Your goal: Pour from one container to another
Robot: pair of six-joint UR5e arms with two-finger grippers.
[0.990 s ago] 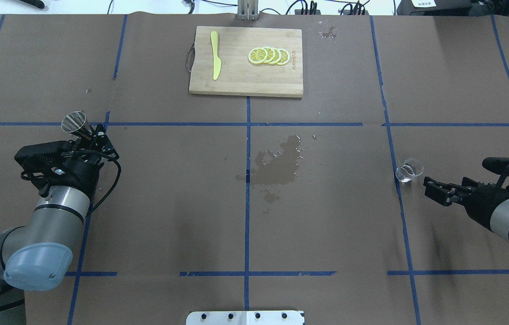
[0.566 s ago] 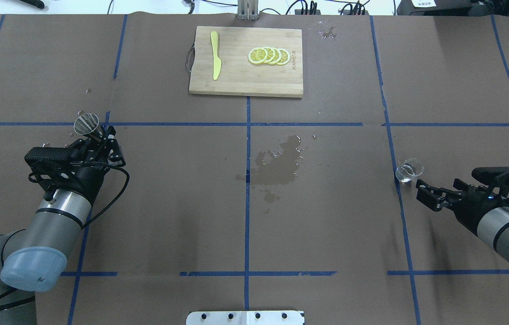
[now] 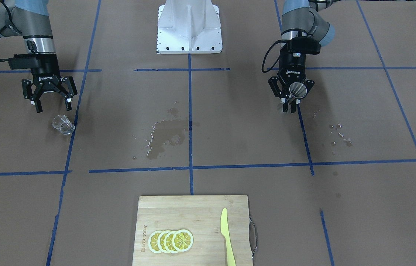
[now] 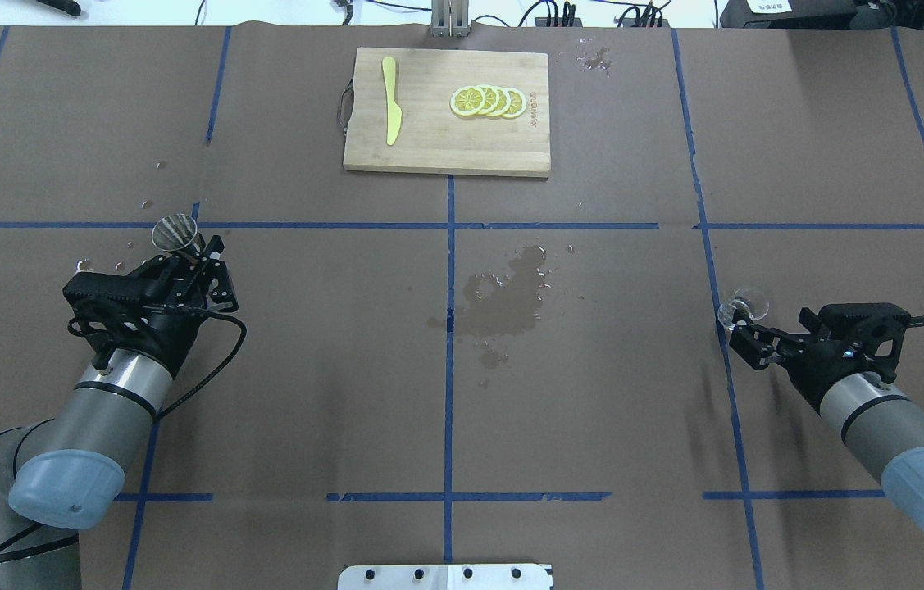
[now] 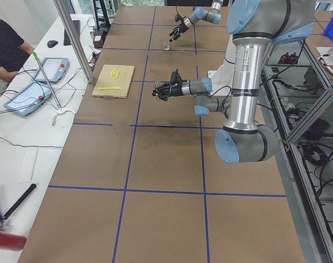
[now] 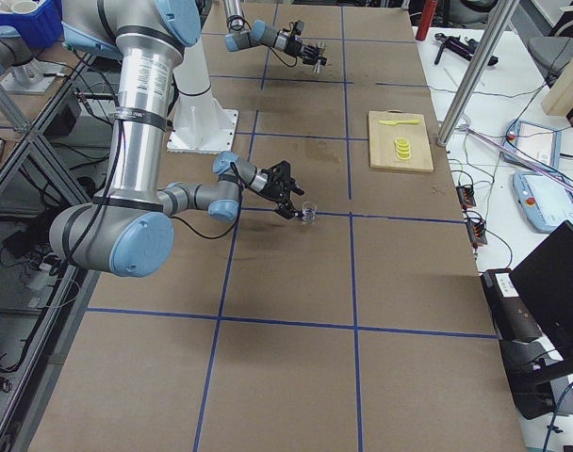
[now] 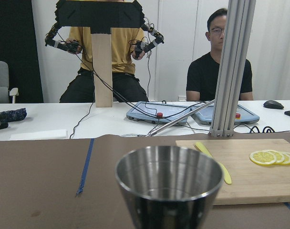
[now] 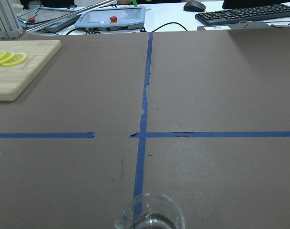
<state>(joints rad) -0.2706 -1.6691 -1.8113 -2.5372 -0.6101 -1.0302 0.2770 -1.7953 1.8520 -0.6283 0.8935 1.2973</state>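
Next, my right gripper grabs the small clear glass cup, around its body, to leave the cup's rim free for pouring.
My left gripper [image 4: 188, 259] is shut on the silver jigger [image 4: 175, 233] and holds it above the table, roughly upright. Its open cone [image 7: 168, 186] fills the bottom of the left wrist view, and the front view also shows the jigger [image 3: 298, 89]. The small clear glass cup [image 4: 744, 308] stands on the table by a blue tape line. My right gripper [image 4: 745, 342] is open just short of it, fingers pointing at it, touching nothing. The front view shows the cup [image 3: 63, 124] just beyond that gripper [image 3: 53, 108]. The cup's rim [image 8: 150, 215] shows at the bottom edge of the right wrist view.
A wooden cutting board [image 4: 429, 147] with lemon slices [image 4: 488, 102] and a yellow knife [image 4: 390, 100] lies at the far middle. A wet patch [image 4: 507, 297] darkens the table's centre, and droplets [image 3: 340, 133] lie near the left arm. Operators sit beyond the far edge.
My left arm has carried the jigger to the right and a little toward the robot. My right gripper, still open, has moved left and forward until its fingertips are beside the glass cup.
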